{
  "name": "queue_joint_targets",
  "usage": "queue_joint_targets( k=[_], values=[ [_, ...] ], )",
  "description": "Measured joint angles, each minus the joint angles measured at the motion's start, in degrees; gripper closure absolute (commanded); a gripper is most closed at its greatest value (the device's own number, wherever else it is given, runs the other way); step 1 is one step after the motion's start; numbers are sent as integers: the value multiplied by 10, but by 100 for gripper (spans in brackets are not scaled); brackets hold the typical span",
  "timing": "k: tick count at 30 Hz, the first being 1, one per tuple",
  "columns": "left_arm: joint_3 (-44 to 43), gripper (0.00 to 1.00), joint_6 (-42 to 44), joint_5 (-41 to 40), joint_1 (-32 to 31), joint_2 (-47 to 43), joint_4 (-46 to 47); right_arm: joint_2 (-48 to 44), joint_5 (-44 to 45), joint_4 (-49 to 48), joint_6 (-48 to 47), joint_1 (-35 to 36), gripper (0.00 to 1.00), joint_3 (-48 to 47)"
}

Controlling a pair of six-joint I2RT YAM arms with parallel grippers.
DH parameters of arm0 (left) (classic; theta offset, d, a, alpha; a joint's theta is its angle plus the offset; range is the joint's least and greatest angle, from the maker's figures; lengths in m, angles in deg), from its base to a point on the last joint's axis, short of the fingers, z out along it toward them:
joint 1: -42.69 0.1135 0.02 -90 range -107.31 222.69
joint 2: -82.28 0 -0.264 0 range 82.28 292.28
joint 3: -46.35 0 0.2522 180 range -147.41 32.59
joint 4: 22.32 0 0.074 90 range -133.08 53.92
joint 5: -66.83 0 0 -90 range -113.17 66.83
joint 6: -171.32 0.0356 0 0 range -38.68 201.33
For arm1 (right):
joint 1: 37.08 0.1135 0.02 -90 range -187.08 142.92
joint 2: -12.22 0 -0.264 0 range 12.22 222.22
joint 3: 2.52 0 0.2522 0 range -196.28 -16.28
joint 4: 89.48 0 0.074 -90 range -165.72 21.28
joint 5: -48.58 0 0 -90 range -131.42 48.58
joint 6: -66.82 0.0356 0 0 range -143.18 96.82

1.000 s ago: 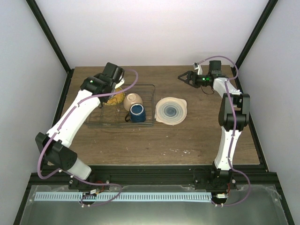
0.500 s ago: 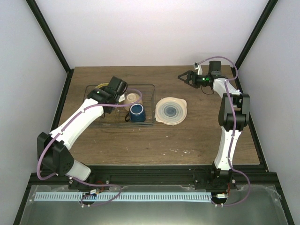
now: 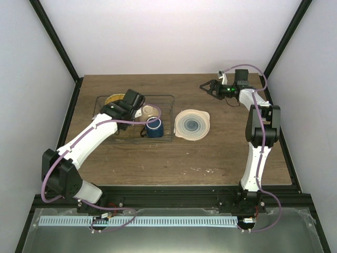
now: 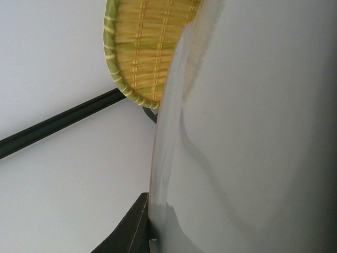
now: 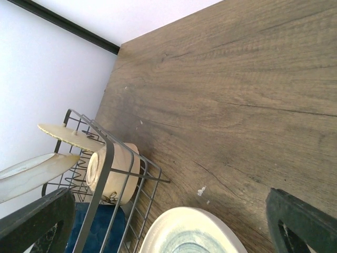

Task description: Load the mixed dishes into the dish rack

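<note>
My left gripper lowers the plate first and opens then, since the pale plate's lower edge is above the rack wires and opening now would drop and tip it.
The dish rack (image 3: 164,96) of thin dark wire holds a cream bowl (image 3: 150,111) upside down, a dark blue mug (image 3: 154,128) and an upright yellow woven bamboo basket (image 3: 112,98). My left gripper (image 3: 135,103) hangs low over the rack, shut on the rim of a pale plate (image 4: 253,137). That plate stands on edge and fills the left wrist view, with one dark finger (image 4: 129,232) against it and the yellow plate (image 4: 150,45) behind. A whitish plate with blue-grey rings (image 3: 192,124) lies flat on the table right of the rack. My right gripper (image 3: 206,87) is open and empty at the back right.
The wooden table (image 3: 210,153) is walled by white panels with black frame posts at the corners. In the right wrist view the rack's corner (image 5: 102,174), the bowl (image 5: 113,171) and the held plate (image 5: 29,176) sit left of the flat plate (image 5: 189,232).
My left arm has come down and toward the front over the rack with the pale plate in its grip. The right arm has not moved.
</note>
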Motion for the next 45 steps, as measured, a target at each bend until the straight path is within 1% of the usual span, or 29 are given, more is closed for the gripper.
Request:
queue_joint_targets(
  k=[8, 23, 25, 28, 30, 34, 37, 38, 39, 40, 41, 42, 43, 45],
  values=[
    [14, 100, 10, -1, -16, 4, 19, 0, 0, -10, 4, 0, 0, 21],
    [29, 100, 12, 7, -35, 68, 45, 0, -5, -19, 5, 0, 0, 30],
    [29, 94, 12, 7, -35, 73, 47, 0, -7, -19, 5, 0, 0, 30],
    [29, 81, 12, 8, -32, 74, 48, 1, -10, -19, 4, 0, 0, 30],
    [29, 74, 12, 9, -28, 74, 48, 5, -12, -19, 3, 0, 0, 30],
    [28, 58, 12, -5, -19, 74, 49, 15, -14, -13, -1, 0, 0, 29],
    [28, 53, 10, -13, -16, 74, 49, 18, -15, -7, -5, 0, 0, 28],
    [28, 49, 11, -14, -16, 74, 49, 18, -16, -6, -7, 0, 0, 28],
    [27, 44, 9, -16, -16, 74, 48, 18, -16, -5, -9, 0, 0, 28],
    [26, 37, 9, -17, -16, 74, 48, 18, -17, -3, -12, 0, 0, 27],
    [25, 26, 9, -19, -16, 74, 48, 18, -18, -1, -14, 0, 0, 27],
    [24, 12, 9, -21, -16, 74, 47, 18, -18, 1, -18, 0, 0, 27],
    [22, 2, 7, -23, -16, 74, 48, 18, -18, 3, -21, 0, 0, 26],
    [16, 0, 7, -25, -16, 74, 48, 18, -16, 6, -28, 0, 0, 26]
  ],
)
